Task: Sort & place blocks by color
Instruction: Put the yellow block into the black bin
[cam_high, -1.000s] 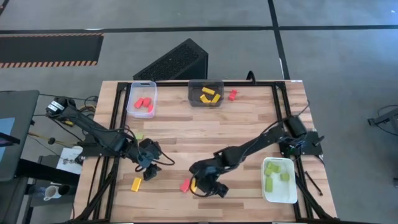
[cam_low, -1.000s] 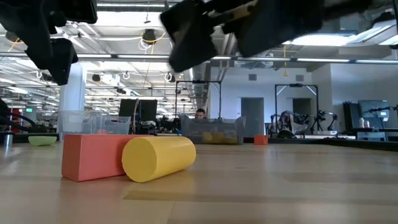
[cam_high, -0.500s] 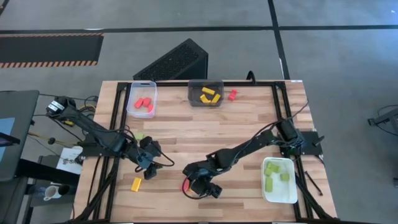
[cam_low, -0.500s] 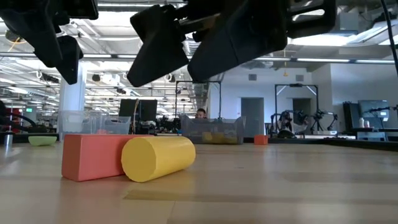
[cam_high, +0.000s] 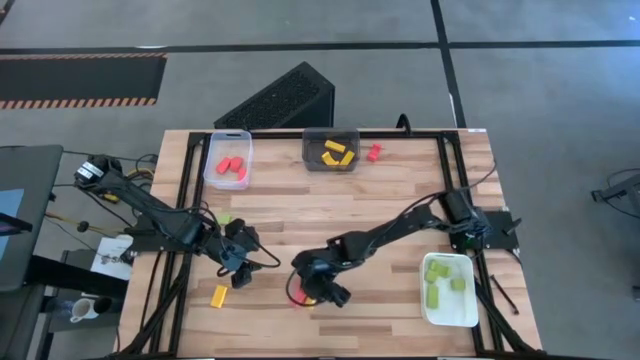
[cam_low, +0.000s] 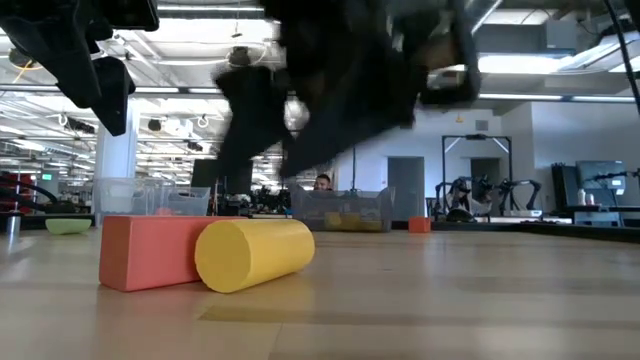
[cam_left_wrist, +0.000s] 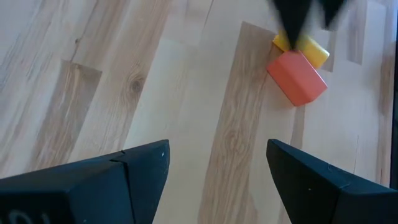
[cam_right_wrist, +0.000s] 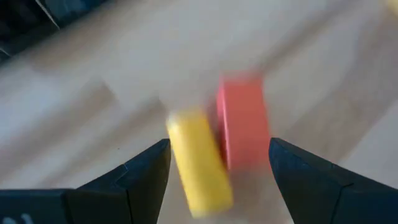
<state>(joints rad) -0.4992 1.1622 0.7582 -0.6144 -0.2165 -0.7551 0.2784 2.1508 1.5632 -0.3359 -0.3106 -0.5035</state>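
My right gripper's fingers hang above the yellow block (cam_right_wrist: 200, 165), beside the red block (cam_right_wrist: 244, 124), so closing now would miss. The gripper lowers, before it closes.
A red block (cam_low: 150, 250) and a yellow round block (cam_low: 255, 252) lie side by side, touching, on the table near its near edge. My right gripper (cam_right_wrist: 219, 143) is open and hovers just above the pair, the yellow block (cam_right_wrist: 199, 163) and the red block (cam_right_wrist: 244, 129) showing between its fingers. In the high view it (cam_high: 318, 285) covers most of the pair; only a bit of the red block (cam_high: 295, 297) shows. My left gripper (cam_left_wrist: 217, 149) is open, above bare table to the left of the pair (cam_high: 238, 268).
Another yellow block (cam_high: 220, 295) lies near the near-left corner, and a green block (cam_high: 222, 218) by the left edge. At the far edge stand a clear tray (cam_high: 228, 160) with red blocks and a dark grey tray (cam_high: 332, 150) with yellow ones, a red block (cam_high: 374, 152) beside it. A white tray (cam_high: 448, 290) at right holds green blocks.
My right gripper has swept toward the table's left and now stands over the red and yellow pair, still moving and still open. The blocks have not moved.
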